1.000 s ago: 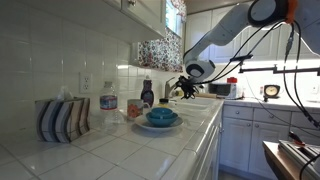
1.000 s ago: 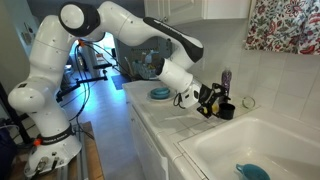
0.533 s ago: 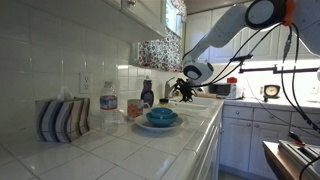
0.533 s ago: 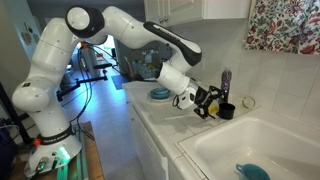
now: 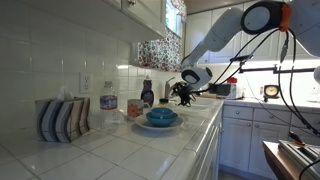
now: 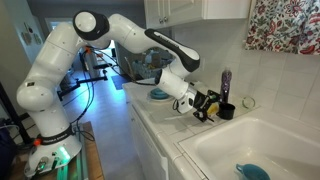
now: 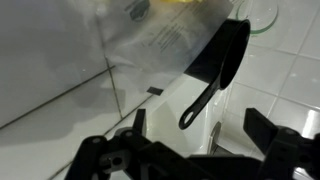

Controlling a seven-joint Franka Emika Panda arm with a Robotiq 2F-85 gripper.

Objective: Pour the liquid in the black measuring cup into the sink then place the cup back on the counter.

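My gripper grabs the black measuring cup by the end of its long handle next, which leaves the cup's rim to pour into the sink.
The black measuring cup (image 6: 226, 111) stands on the white tiled counter (image 6: 160, 118) next to the sink (image 6: 262, 143), against the tiled wall. In the wrist view the cup (image 7: 222, 55) shows at the top, with its long handle pointing toward me. My gripper (image 6: 204, 104) is open and empty, a short way from the cup, with the handle end just ahead of the fingers (image 7: 200, 135). In an exterior view the gripper (image 5: 183, 92) hovers over the far counter (image 5: 110, 148), and the cup is hidden there. The faucet shows there behind the gripper.
A blue bowl on a white plate (image 5: 160, 118) sits mid-counter and shows in both exterior views (image 6: 160, 94). A dark bottle (image 5: 147, 95), small jars and a striped holder (image 5: 62, 120) stand along the wall. A blue object (image 6: 251, 172) lies in the sink.
The arm's elbow has swung toward the sink side. The gripper has sunk slightly and stays open close to the cup's handle. The cup has not moved.
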